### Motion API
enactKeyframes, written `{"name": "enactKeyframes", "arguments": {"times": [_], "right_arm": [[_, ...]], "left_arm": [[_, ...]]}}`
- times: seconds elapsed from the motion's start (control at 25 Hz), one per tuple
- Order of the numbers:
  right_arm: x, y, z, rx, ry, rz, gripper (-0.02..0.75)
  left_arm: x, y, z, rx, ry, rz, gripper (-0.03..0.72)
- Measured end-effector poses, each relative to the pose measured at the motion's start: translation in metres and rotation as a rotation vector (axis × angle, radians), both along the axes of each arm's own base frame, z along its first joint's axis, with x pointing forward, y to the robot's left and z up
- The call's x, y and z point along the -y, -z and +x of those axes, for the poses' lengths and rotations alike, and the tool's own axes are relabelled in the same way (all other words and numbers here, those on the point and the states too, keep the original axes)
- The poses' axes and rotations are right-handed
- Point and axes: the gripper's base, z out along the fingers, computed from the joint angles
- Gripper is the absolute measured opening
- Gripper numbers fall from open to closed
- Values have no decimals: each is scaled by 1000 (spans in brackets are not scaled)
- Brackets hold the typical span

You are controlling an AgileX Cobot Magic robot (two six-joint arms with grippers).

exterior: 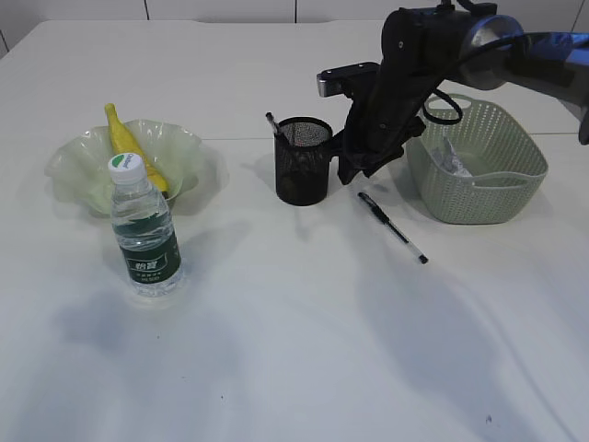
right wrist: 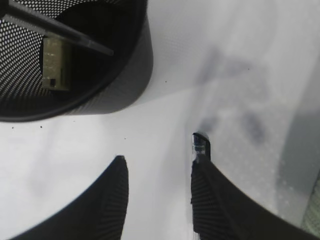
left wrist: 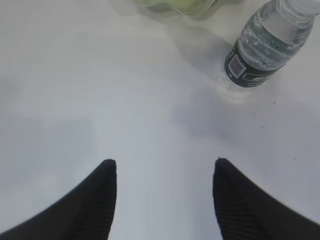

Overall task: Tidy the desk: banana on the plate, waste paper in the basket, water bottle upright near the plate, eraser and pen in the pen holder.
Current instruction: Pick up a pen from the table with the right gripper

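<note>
I will grab the black pen with my right gripper by its end with the cap point(exterior: 372, 206), to stand it in the mesh pen holder point(exterior: 304, 161).
The yellow banana point(exterior: 129, 143) lies on the green glass plate point(exterior: 78, 166). A water bottle point(exterior: 144, 230) stands upright just in front of the plate. The black mesh pen holder point(exterior: 304, 161) holds one pen point(right wrist: 55, 30) and the eraser point(right wrist: 54, 70). Another black pen point(exterior: 393, 227) lies on the table right of the holder. My right gripper point(right wrist: 159, 161) hangs open over this pen's end point(right wrist: 200, 145), which pokes out past the right finger. Waste paper point(exterior: 456, 158) lies in the basket point(exterior: 479, 207). My left gripper point(left wrist: 164, 162) is open over bare table, short of the bottle point(left wrist: 265, 47).
The right arm point(exterior: 433, 46) reaches in from the upper right, between the pen holder and the basket. The plate's edge point(left wrist: 175, 5) shows at the top of the left wrist view. The left arm is not seen in the exterior view.
</note>
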Motion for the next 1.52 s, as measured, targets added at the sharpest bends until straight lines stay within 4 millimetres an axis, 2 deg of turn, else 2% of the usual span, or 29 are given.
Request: {"name": "enactKeyframes", "arguments": {"times": [0.2,0.8,1.04,1.52], "right_arm": [[0,2,0,-4,-1,-7,321],[5,34,3,-70,13,-22,321],[20,37,8,-75,47,-11,321],[22,37,9,-70,58,9,321]], "left_arm": [[0,0,0,0,0,0,425],[0,0,0,0,0,0,425],[0,0,0,0,0,0,425],[0,0,0,0,0,0,425]]}}
